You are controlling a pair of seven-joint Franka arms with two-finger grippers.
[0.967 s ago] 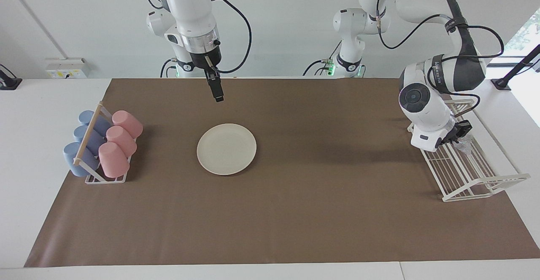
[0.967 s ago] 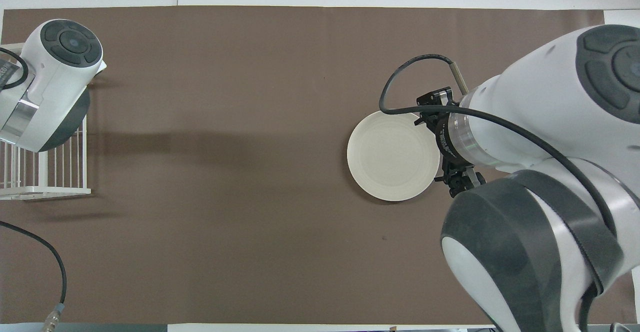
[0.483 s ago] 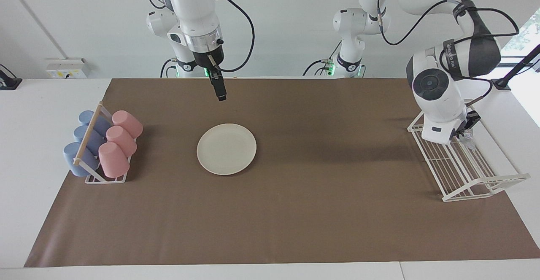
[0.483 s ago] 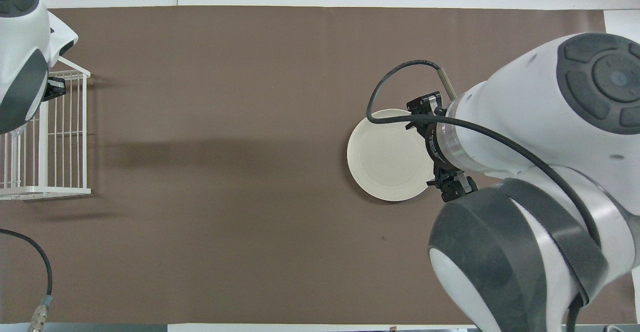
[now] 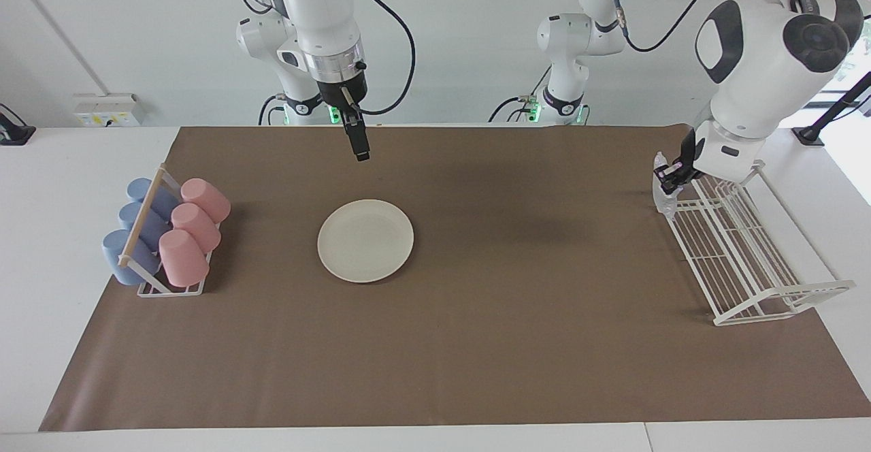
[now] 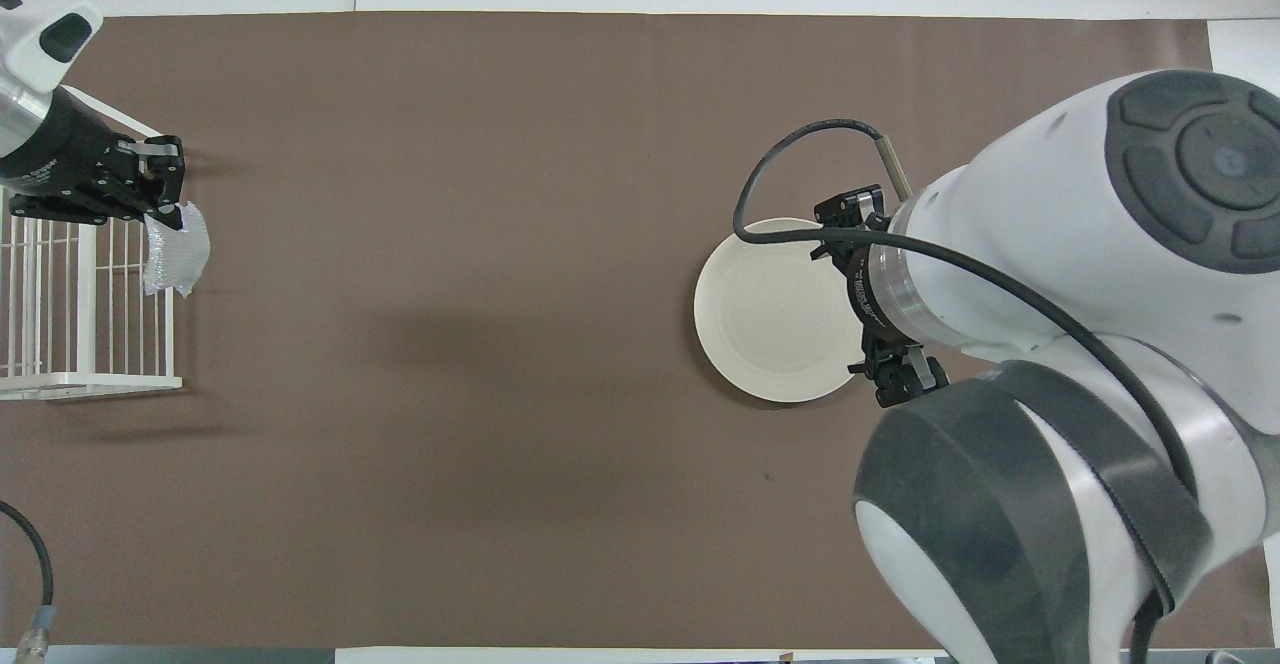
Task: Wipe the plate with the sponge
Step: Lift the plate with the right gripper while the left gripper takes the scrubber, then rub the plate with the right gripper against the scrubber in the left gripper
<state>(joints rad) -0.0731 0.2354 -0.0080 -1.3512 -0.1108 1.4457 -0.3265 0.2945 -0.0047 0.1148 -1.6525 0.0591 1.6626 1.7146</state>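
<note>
The left gripper's fingers are shut on one end of the sponge. The right gripper grabs the sponge by its free hanging end (image 6: 173, 275) next.
The cream-white plate (image 5: 365, 240) (image 6: 775, 309) lies flat on the brown mat, toward the right arm's end. My left gripper (image 5: 670, 174) (image 6: 160, 206) is up in the air over the edge of the white wire rack, shut on the sponge (image 5: 662, 197) (image 6: 175, 254). The silvery mesh pad hangs down from its fingertips. My right gripper (image 5: 361, 154) hangs open above the mat, over the strip between the plate and the robots, with nothing in it. In the overhead view the right wrist covers the plate's rim and hides the fingertips.
A white wire rack (image 5: 748, 261) (image 6: 90, 314) stands at the left arm's end of the mat. A small rack of pink and blue cups (image 5: 167, 231) lies at the right arm's end. The brown mat (image 5: 510, 343) covers most of the table.
The left arm has risen out of the wire rack with the sponge and swung toward the mat. The right gripper has drifted slightly toward the left arm's end.
</note>
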